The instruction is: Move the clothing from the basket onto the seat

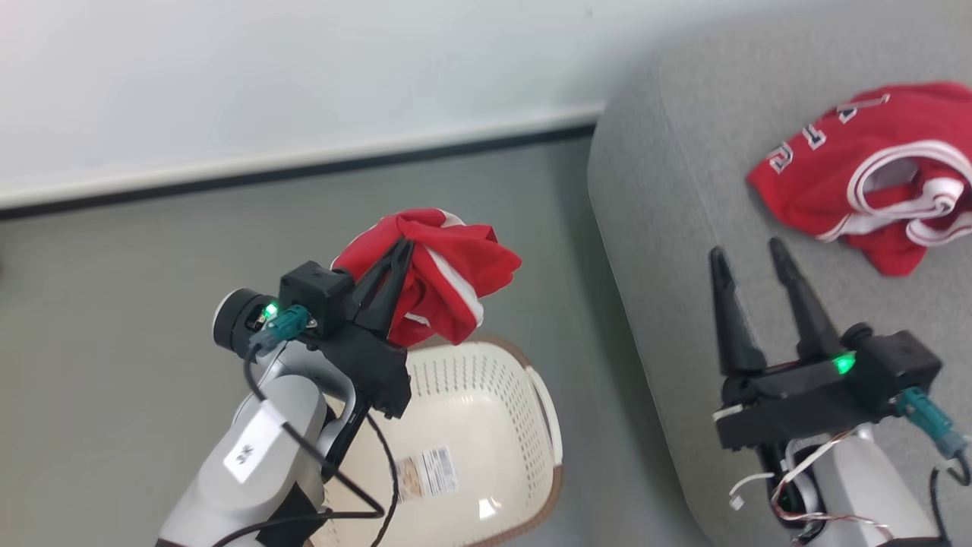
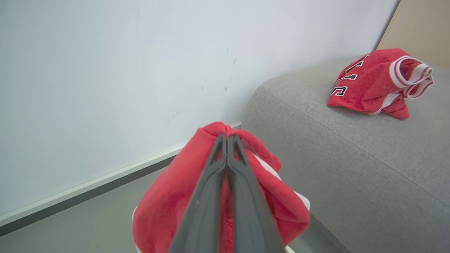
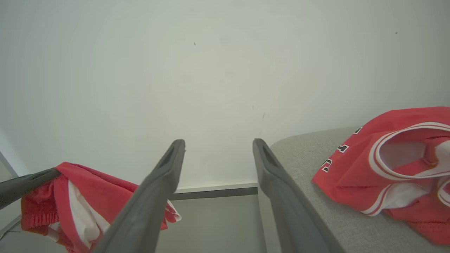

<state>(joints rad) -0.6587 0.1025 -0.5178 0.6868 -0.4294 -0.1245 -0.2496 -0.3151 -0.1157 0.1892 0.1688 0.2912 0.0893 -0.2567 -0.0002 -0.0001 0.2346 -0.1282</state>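
Note:
The garment hangs slack from the left gripper, so the right gripper should next grab the garment by its loose white-striped fold (image 1: 457, 284) (image 3: 81, 213).
My left gripper (image 1: 404, 245) is shut on a bunched red garment with white stripe trim (image 1: 448, 281), held in the air above the cream-white perforated basket (image 1: 524, 395). In the left wrist view the shut gripper (image 2: 226, 137) pinches that red garment (image 2: 165, 196). A red jersey with dark white-edged lettering (image 1: 873, 175) lies crumpled on the grey seat (image 1: 683, 228), also seen as the jersey (image 2: 372, 82) and the jersey (image 3: 393, 161). My right gripper (image 1: 748, 251) is open and empty over the seat's near edge, short of the jersey; its fingers (image 3: 165, 179) stand apart.
The basket's inside shows only a printed label (image 1: 429, 471). A white wall with a dark baseboard (image 1: 304, 171) runs behind, above a grey floor (image 1: 114, 304). The seat's rounded side (image 2: 288, 140) rises just right of the basket.

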